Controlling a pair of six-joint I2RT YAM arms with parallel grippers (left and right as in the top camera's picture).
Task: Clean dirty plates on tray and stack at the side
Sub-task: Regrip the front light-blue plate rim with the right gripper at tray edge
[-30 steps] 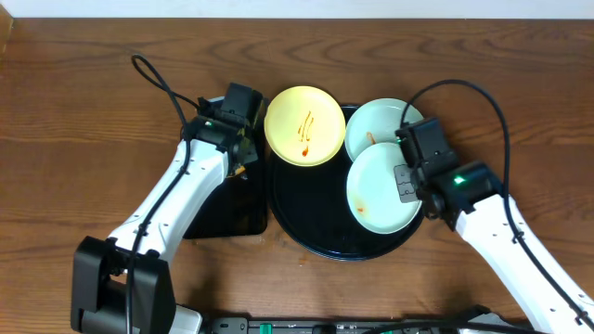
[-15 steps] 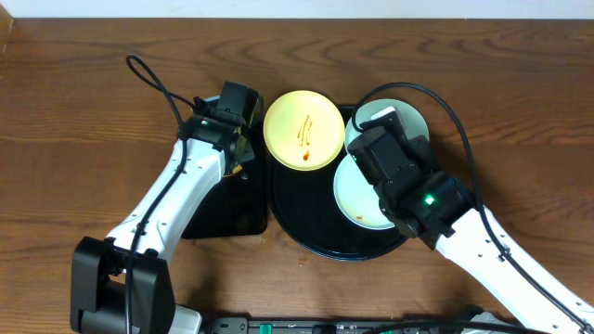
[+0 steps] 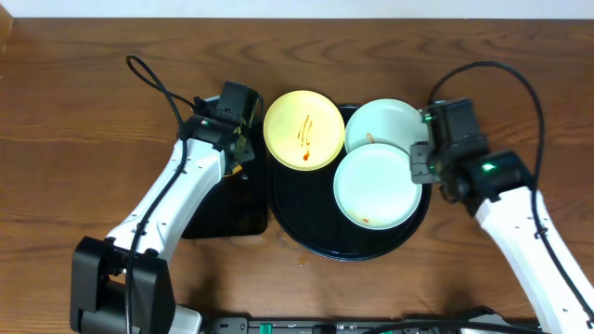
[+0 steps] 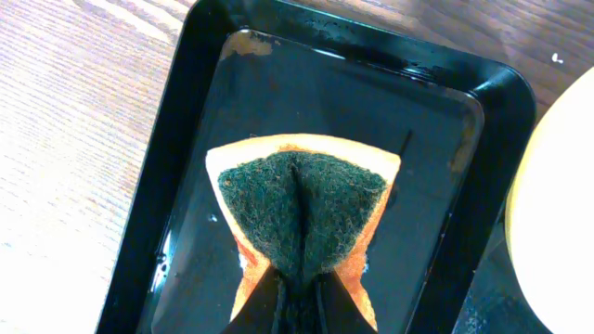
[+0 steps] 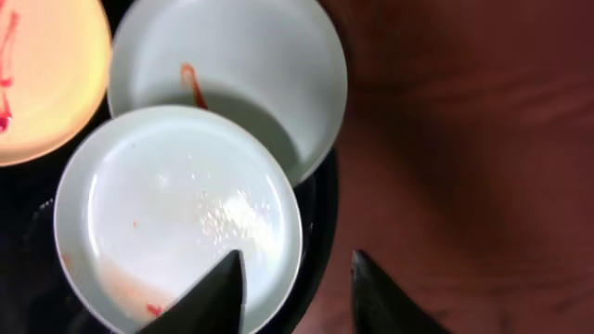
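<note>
The front mint plate has to be stacked at the side. My right gripper needs to take the plate by its outer edge (image 3: 419, 191) (image 5: 294, 264) next, and this keeps the plate's top side free.
The round black tray (image 3: 306, 223) holds three plates. The pale yellow plate (image 3: 303, 128) with red streaks rests on its upper left rim. One mint plate (image 3: 385, 121) with a red streak lies at the upper right; it also shows in the right wrist view (image 5: 251, 74). The second mint plate (image 3: 374, 187) overlaps it in front, wet with faint orange smears (image 5: 176, 213). My right gripper (image 5: 297, 278) is open and empty, straddling that plate's right edge and the tray rim. My left gripper (image 4: 297, 301) is shut on a green-and-orange sponge (image 4: 302, 199) over the rectangular tray.
A small rectangular black tray (image 4: 186, 121) with a wet bottom lies left of the round tray (image 3: 227, 209). Brown wooden table (image 3: 74, 121) all around. Black cables arc over both arms.
My right arm swung in over the tray, then drew back to the right. The front mint plate has barely shifted, still overlapping the rear mint plate. The left arm barely moved.
</note>
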